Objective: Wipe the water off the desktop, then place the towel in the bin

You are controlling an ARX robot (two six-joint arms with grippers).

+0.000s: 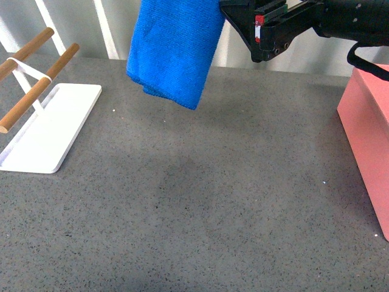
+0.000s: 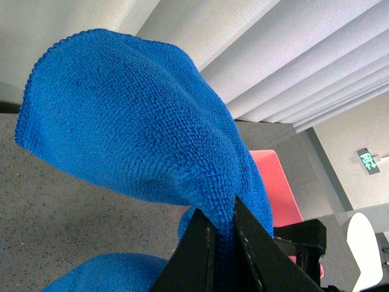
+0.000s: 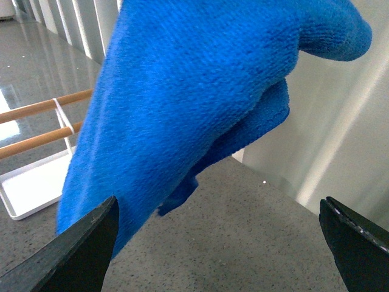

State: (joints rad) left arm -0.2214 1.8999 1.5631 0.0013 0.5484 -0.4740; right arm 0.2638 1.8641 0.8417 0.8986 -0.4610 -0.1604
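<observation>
My right gripper should take the blue towel high up, close to my left gripper's fingers. Then it can wipe up the water.
The blue towel hangs folded above the far part of the desktop, its lower edge clear of the surface. My left gripper is shut on a pinch of the towel; in the front view this gripper is above the picture's top edge. My right gripper reaches in from the upper right, just beside the towel's right edge. Its jaws stand wide open with the towel close in front, nothing between them. The pink bin stands at the right edge and also shows behind the left gripper's fingers.
A flat white tray with two wooden rods on a white stand sits at the left. A faint darker patch shows on the desktop in the middle. Pale vertical panels form the back wall.
</observation>
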